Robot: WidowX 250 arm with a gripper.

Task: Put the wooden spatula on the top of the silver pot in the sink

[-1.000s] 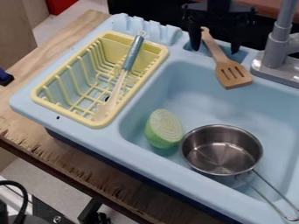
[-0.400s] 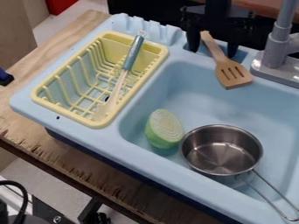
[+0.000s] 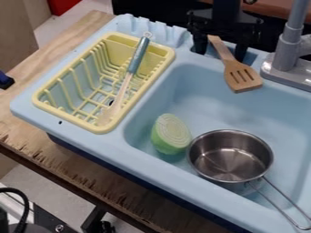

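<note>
My gripper should next grab the handle of the spatula, to lay the wooden spatula [image 3: 242,76] in the sink beside the silver pot.
The black gripper [image 3: 220,50] hangs at the top edge of the view, over the back rim of the sink, open with one finger on each side of the spatula's handle. The wooden spatula [image 3: 242,76] lies over the sink's back edge, its slotted blade toward the basin and the end of its handle hidden under the gripper. In the right part of the light blue sink [image 3: 200,100] stands the silver pot [image 3: 229,157], its wire handle pointing to the lower right.
A yellow dish rack [image 3: 45,105] at the left holds a brush-like utensil with a blue-grey handle [image 3: 138,55]. Half a green vegetable [image 3: 170,134] rests in the basin beside the pot. A grey faucet [image 3: 288,52] rises at the back right, close to the gripper.
The gripper has shifted slightly down in the view and covers more of the spatula's handle end. The spatula, pot and vegetable have kept their places.
</note>
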